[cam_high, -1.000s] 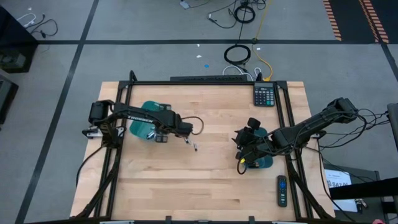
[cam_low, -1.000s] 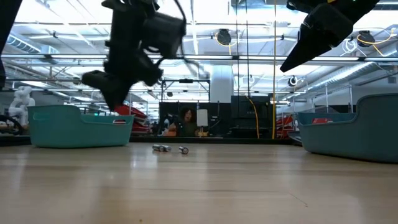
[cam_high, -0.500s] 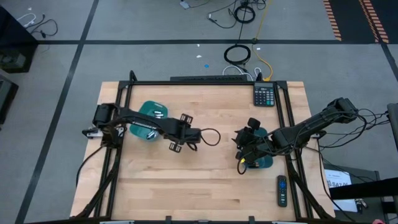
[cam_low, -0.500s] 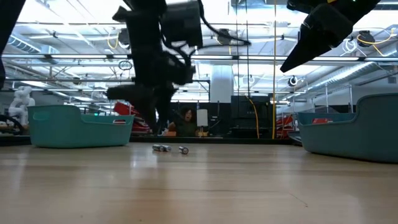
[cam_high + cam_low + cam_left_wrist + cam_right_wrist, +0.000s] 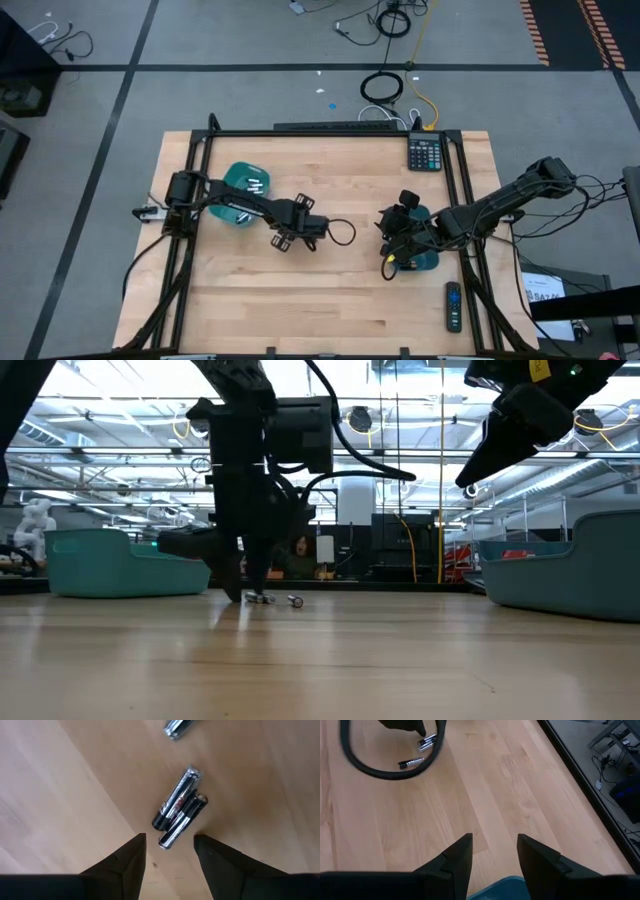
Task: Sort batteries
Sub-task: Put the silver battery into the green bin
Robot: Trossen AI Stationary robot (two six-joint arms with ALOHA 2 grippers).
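Observation:
The battery needs to be sorted into the teal tray, so the robot's left gripper should grab it by its silver end (image 5: 169,840) next.
Two dark-and-silver batteries (image 5: 178,810) lie side by side on the wood, and a third (image 5: 177,726) lies a little beyond them. In the low view they show as small cells (image 5: 262,598) at the foot of my left gripper (image 5: 240,588). That gripper (image 5: 169,846) is open, pointing down at the table's middle (image 5: 302,234), its fingertips either side of the pair's near end without touching. Silvery cells (image 5: 254,184) lie in the left teal tray (image 5: 236,178). My right gripper (image 5: 492,851) is open and raised over the right teal tray (image 5: 426,262).
A black calculator (image 5: 425,153) sits at the far right corner and a black remote (image 5: 453,305) near the right front edge. The left arm's cable loop (image 5: 340,232) hangs beside the batteries. Bare wood lies along the near half of the table.
My left gripper has swung from beside the left teal tray toward the table's middle and come down until its tips reach the tabletop by the loose batteries. The batteries have not moved. The right arm has kept still.

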